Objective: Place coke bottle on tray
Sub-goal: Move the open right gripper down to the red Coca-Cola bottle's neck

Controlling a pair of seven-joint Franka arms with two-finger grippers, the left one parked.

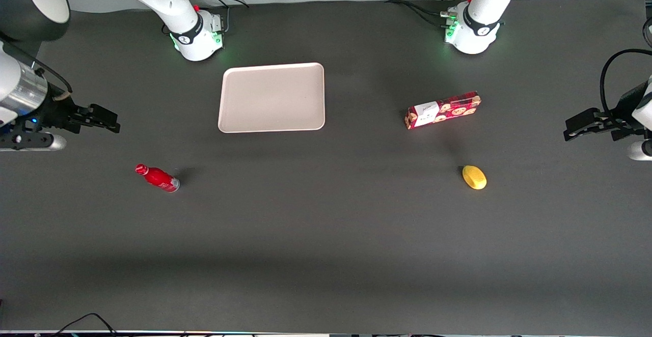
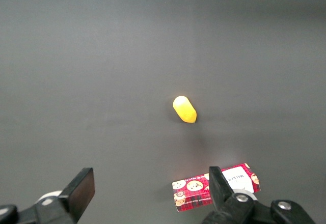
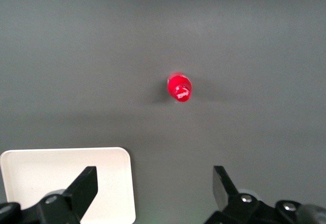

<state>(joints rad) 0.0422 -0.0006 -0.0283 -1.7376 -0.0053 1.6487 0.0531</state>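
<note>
The gripper grabs the coke bottle (image 1: 158, 177) by its neck next, to place it on the tray (image 1: 272, 97).
The coke bottle (image 1: 157, 177) stands upright on the dark table, nearer to the front camera than the tray and toward the working arm's end. It is small, glossy red, with a red cap and a silvery base. In the right wrist view the coke bottle (image 3: 180, 87) shows cap-on. The pale beige-pink tray (image 1: 272, 97) lies flat with nothing on it, and a corner of the tray (image 3: 66, 183) shows in the right wrist view. My gripper (image 1: 111, 119) hangs above the table at the working arm's end, apart from both. The gripper (image 3: 153, 183) is open and holds nothing.
A long red cookie box (image 1: 443, 109) and a yellow oval object (image 1: 474, 177) lie toward the parked arm's end; the left wrist view shows the box (image 2: 214, 188) and the yellow object (image 2: 184, 109). The working arm's base (image 1: 196, 34) stands beside the tray's farther edge.
</note>
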